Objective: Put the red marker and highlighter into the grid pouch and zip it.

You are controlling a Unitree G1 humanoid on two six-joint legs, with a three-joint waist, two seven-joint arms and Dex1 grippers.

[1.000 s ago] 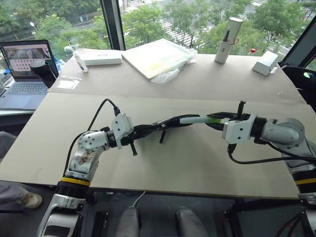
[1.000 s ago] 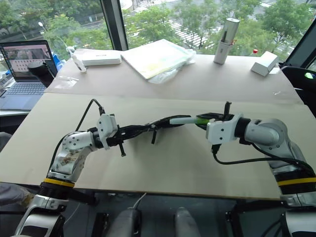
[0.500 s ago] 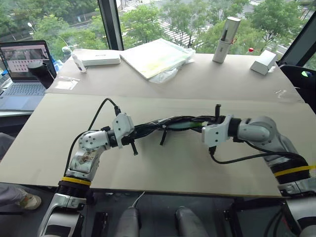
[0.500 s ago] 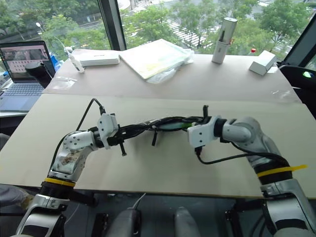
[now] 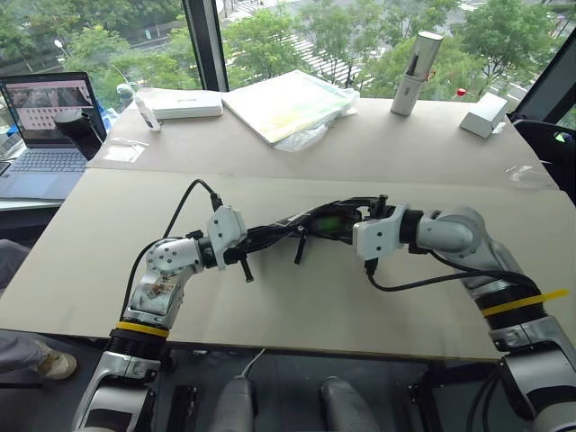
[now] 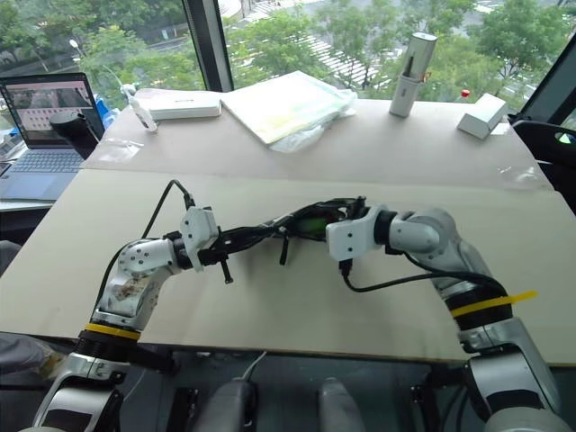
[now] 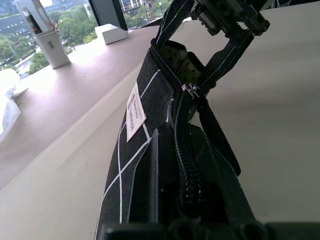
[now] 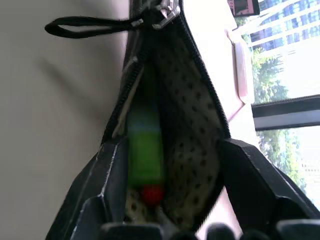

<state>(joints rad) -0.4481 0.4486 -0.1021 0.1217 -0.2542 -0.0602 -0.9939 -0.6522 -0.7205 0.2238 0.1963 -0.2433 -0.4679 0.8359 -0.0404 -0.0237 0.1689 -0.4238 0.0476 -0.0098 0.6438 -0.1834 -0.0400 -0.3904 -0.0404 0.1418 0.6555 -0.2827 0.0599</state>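
Observation:
The grid pouch point(image 8: 185, 100) needs to be zipped shut over the markers. My right gripper should next grip the zipper by its black pull strap point(image 8: 85, 27).
The grid pouch point(image 5: 292, 227) is held off the table, level between my two arms, black with white lines and a white label point(image 7: 134, 109). My left gripper point(image 5: 258, 238) is shut on its closed end. Its mouth gapes open at the other end, with the zipper pull point(image 7: 189, 89) and strap point(image 8: 90, 25) partway along. My right gripper point(image 8: 172, 145) is open, one finger on each side of that mouth. Inside the pouch lies the green highlighter point(image 8: 145, 150), free of the fingers. The red cap end of the red marker point(image 8: 151, 194) shows beside it.
At the table's far side stand a laptop point(image 5: 45, 126), a flat white box point(image 5: 184, 105), a plastic-wrapped pad point(image 5: 288, 103), a tall white cylinder point(image 5: 414, 76) and a small white box point(image 5: 483, 114). Bare tabletop point(image 5: 297, 297) lies under the pouch.
My right gripper carried the highlighter leftward into the pouch's mouth and has opened, leaving it inside. The left gripper and the pouch have stayed in place.

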